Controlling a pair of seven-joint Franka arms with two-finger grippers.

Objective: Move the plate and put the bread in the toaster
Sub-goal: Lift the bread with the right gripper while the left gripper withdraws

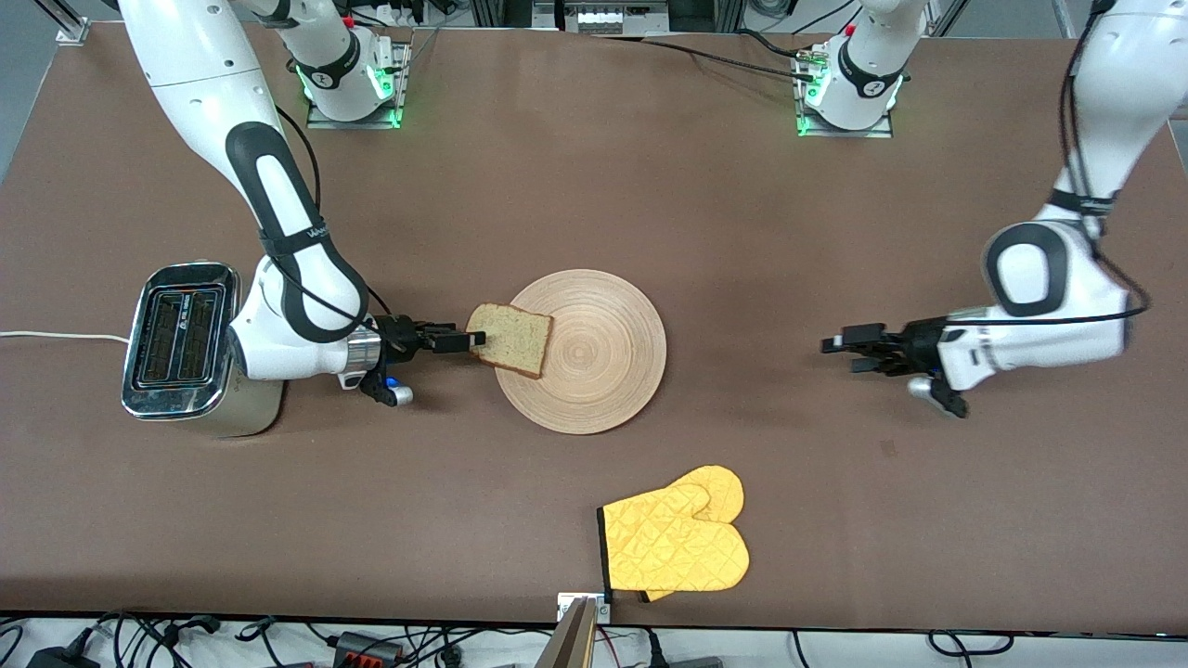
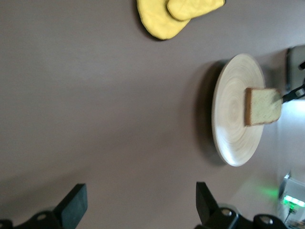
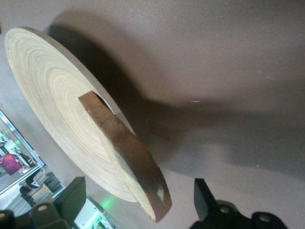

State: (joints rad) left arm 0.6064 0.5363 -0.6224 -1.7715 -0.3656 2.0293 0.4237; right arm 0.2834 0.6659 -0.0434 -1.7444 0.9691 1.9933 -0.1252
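The bread's crust edge [image 1: 481, 332] sticks out over the plate, so my right gripper needs to grab the bread there next. Then I need to put the bread in the toaster [image 1: 181, 339].
The bread [image 1: 512, 340] lies tilted on the plate [image 1: 603, 362], overhanging the rim on the side toward the toaster [image 1: 181, 339]. The toaster stands at the right arm's end of the table, slots up. My right gripper [image 1: 469, 339] is at the bread's overhanging edge. In the right wrist view its fingers [image 3: 74, 193] stand wide apart with the bread [image 3: 128, 157] between them, untouched, and the plate [image 3: 47, 90] under it. My left gripper [image 1: 835, 353] is open and empty over bare table toward the left arm's end. Its view [image 2: 140, 188] shows the plate [image 2: 233, 114] and bread [image 2: 262, 106] farther off.
A yellow oven mitt [image 1: 682, 543] lies near the table's front edge, nearer the front camera than the plate; it also shows in the left wrist view [image 2: 167, 16]. The toaster's white cord [image 1: 56, 336] runs off the table's end.
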